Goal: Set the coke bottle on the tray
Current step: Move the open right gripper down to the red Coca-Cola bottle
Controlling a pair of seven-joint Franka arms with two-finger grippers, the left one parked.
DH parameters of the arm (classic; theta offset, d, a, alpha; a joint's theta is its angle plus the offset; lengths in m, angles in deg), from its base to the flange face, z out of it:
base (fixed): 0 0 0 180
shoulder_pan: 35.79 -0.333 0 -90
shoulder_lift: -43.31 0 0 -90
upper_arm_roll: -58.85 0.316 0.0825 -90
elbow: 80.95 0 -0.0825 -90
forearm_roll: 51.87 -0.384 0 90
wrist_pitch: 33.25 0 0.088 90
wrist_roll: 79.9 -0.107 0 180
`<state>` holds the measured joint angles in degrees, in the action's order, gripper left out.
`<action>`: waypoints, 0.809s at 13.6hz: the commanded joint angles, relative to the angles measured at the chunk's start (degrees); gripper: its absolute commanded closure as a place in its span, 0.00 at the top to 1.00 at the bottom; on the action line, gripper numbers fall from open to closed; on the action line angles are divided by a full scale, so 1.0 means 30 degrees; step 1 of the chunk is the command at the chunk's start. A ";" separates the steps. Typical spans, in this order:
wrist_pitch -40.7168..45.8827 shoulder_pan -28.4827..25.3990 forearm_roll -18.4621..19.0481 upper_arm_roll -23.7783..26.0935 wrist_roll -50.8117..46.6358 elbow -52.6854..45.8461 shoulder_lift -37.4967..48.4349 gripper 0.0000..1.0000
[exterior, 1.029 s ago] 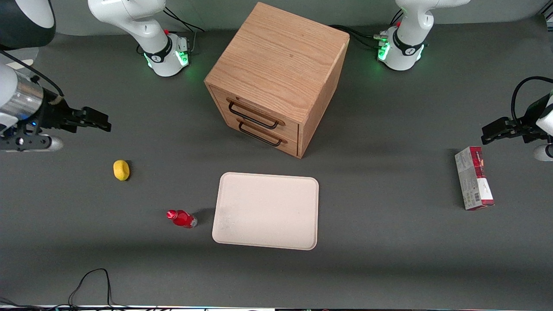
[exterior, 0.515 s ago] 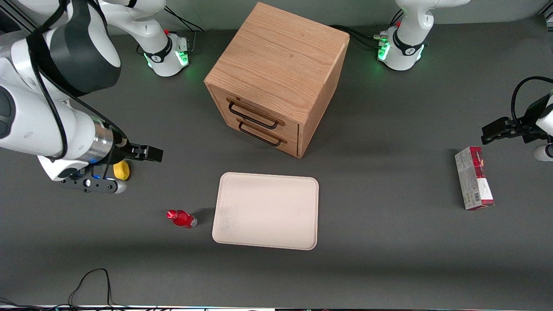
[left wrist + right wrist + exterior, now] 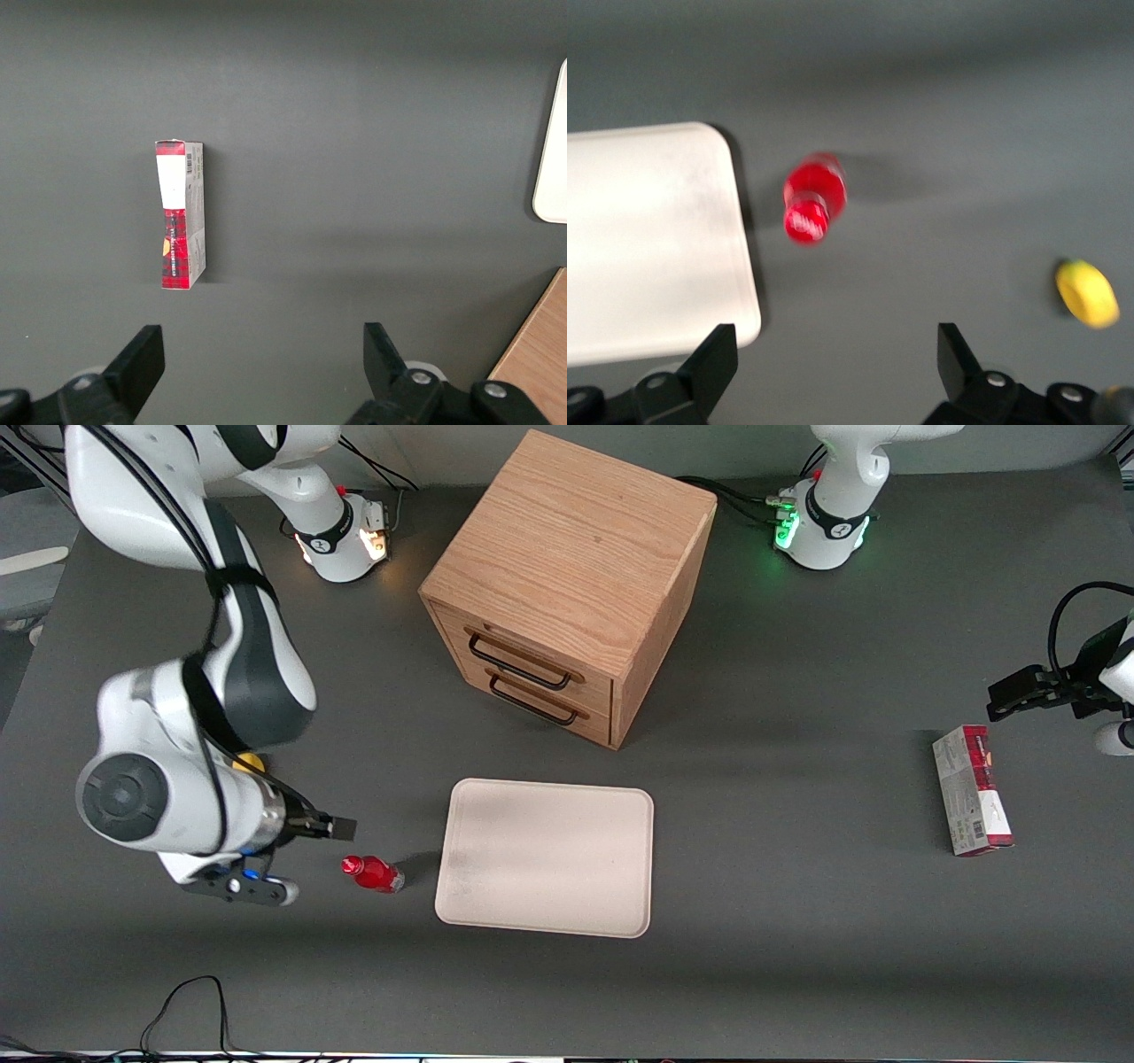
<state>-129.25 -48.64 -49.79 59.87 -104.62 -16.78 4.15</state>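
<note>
To place the coke bottle on the tray (image 3: 545,856), my right gripper next needs to grip the bottle (image 3: 377,875) by its capped top end.
The coke bottle (image 3: 374,874) is a tiny red bottle standing upright on the dark table just beside the tray's short edge, toward the working arm's end. It also shows in the right wrist view (image 3: 813,208). The tray (image 3: 545,856) is cream-white, flat and bare, and its corner shows in the right wrist view (image 3: 647,239). My right gripper (image 3: 330,828) hovers above the table close beside the bottle, slightly farther from the front camera than it. The gripper (image 3: 837,354) is open and empty, its fingers (image 3: 718,354) spread wide.
A yellow lump (image 3: 250,761) lies partly hidden under my arm and shows in the right wrist view (image 3: 1086,293). A wooden drawer cabinet (image 3: 567,576) stands farther from the front camera than the tray. A red-and-grey carton (image 3: 972,802) lies toward the parked arm's end.
My right arm has swung from the table's end toward the front camera and the bottle, and now covers most of the yellow lump. The bottle and tray have not moved.
</note>
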 commanded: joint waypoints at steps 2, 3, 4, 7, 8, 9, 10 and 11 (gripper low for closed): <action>-0.2269 -0.0138 0.0359 -0.0020 -0.0462 0.0496 -0.0832 1.00; -0.2622 -0.0138 0.0389 -0.0020 -0.0462 0.0496 -0.1036 1.00; -0.2800 -0.0138 0.0389 -0.0020 -0.0462 0.0496 -0.1212 1.00; -0.3562 -0.0168 0.0418 -0.0020 -0.0462 0.0496 -0.1594 1.00; -0.3592 -0.0168 0.0418 -0.0020 -0.0433 0.0496 -0.1740 1.00; -0.3680 -0.0197 0.0418 -0.0020 -0.0432 0.0496 -0.1887 1.00; -0.3855 -0.0197 0.0418 -0.0020 -0.0432 0.0496 -0.1888 1.00; -0.3856 -0.0168 0.0418 -0.0020 -0.0432 0.0496 -0.1917 1.00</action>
<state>-139.81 -48.83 -49.64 59.88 -104.63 -15.30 -1.41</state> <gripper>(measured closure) 0.000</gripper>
